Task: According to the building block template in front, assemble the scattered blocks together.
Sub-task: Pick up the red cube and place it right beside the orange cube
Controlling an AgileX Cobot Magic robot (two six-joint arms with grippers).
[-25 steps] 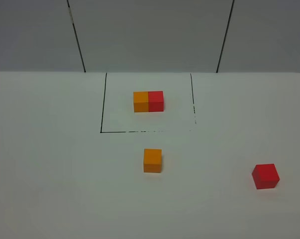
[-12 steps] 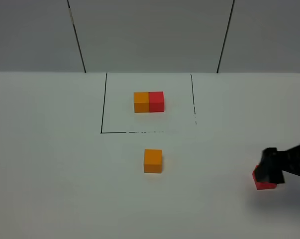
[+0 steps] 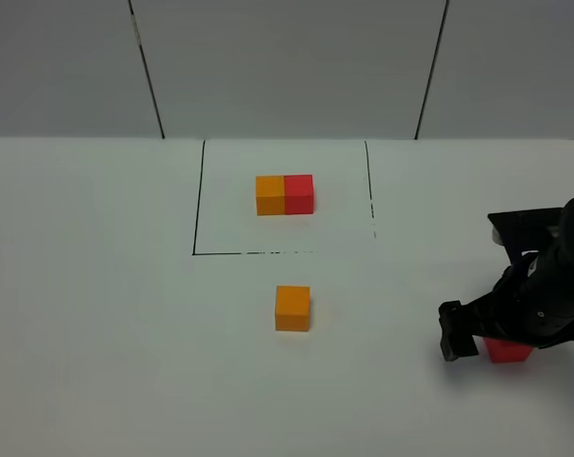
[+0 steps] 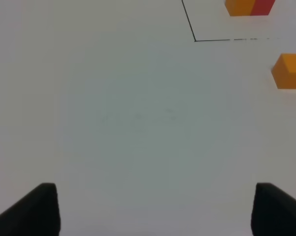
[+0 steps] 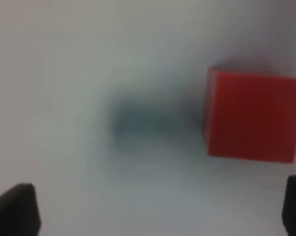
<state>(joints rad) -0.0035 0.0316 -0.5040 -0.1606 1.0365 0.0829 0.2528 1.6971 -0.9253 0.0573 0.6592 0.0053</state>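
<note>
My right gripper should next grab the red cube's opposite sides to set it against the orange cube (image 3: 292, 307).
The template (image 3: 285, 194), a small orange-and-red bar, lies inside a black outlined rectangle (image 3: 195, 219) at the back. The loose orange cube (image 3: 292, 307) sits just in front of that outline. The loose red cube (image 3: 508, 351) sits at the front right, partly covered by my right gripper (image 3: 496, 341), which hovers low over it, open. In the right wrist view the red cube (image 5: 253, 115) lies ahead of the open fingertips (image 5: 15, 209), off to one side. My left gripper (image 4: 155, 216) is open and empty over bare table, with the orange cube (image 4: 289, 71) and template (image 4: 250, 7) far ahead.
The white table (image 3: 96, 314) ends at a grey panelled wall (image 3: 287, 67) behind the outline. The left arm is out of the exterior view.
My right arm has come in from the right edge and moved left and down over the red cube. The cubes and template have not moved.
</note>
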